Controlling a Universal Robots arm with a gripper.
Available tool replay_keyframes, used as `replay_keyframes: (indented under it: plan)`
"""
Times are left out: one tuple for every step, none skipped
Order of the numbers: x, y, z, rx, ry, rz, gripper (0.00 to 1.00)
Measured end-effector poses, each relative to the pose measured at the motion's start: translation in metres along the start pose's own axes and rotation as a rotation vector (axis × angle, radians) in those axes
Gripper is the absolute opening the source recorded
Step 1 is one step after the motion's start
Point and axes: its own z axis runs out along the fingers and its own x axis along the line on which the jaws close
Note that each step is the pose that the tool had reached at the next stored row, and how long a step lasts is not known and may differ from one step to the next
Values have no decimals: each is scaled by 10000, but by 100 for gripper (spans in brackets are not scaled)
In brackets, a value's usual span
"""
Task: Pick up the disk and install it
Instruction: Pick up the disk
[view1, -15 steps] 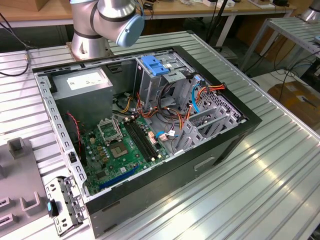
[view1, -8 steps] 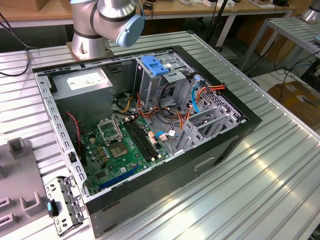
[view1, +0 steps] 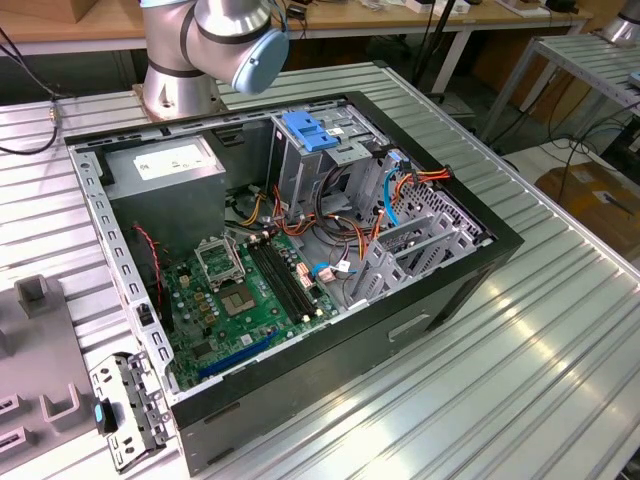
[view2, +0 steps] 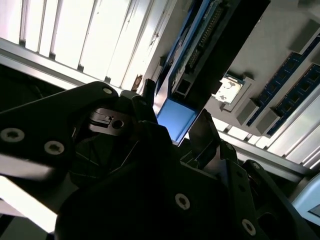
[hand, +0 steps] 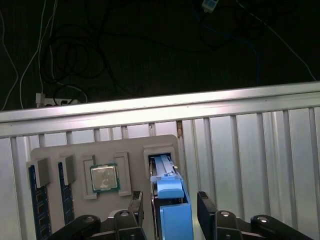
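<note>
The disk's far end sits down in the tray's slot (hand: 161, 156), so the robot's gripper will next take hold of the disk by its exposed blue end (hand: 176, 220).
The disk (hand: 172, 207) stands on edge in a slot of a pale grey holder tray (hand: 130, 145); its dark body sits in a bright blue carrier. In the second wrist view the disk (view2: 176, 117) shows as a blue end with a dark connector edge behind it. My gripper (hand: 170, 209) straddles it, with one black finger (hand: 136, 204) on each side and a narrow gap between each finger and the disk. The jaws stand open around the disk, and the disk still rests in its slot.
The same tray holds a processor chip (hand: 104, 178) and blue memory sticks (hand: 34, 200). The ribbed metal table (hand: 250, 150) ends at a rail, with dark floor and cables beyond. The open computer case (view1: 470, 270) lies on the table, with a grey drive cage and blue latch plate (view1: 312, 130) inside.
</note>
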Motion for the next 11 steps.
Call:
replay_keyframes:
  plan:
    - [0,0,7,-1,0,0,55]
    - [0,0,11,-1,0,0,54]
    - [0,0,19,1,-1,0,54]
    - [0,0,27,1,-1,0,47]
    - [0,0,33,0,0,-1,47]
    - [0,0,41,0,0,-1,47]
    - [0,0,53,1,-1,0,47]
    - [1,0,64,-1,0,-1,47]
    - [1,0,73,0,-1,-3,47]
    - [1,1,78,-1,0,-22,47]
    - [2,7,86,-1,0,-133,47]
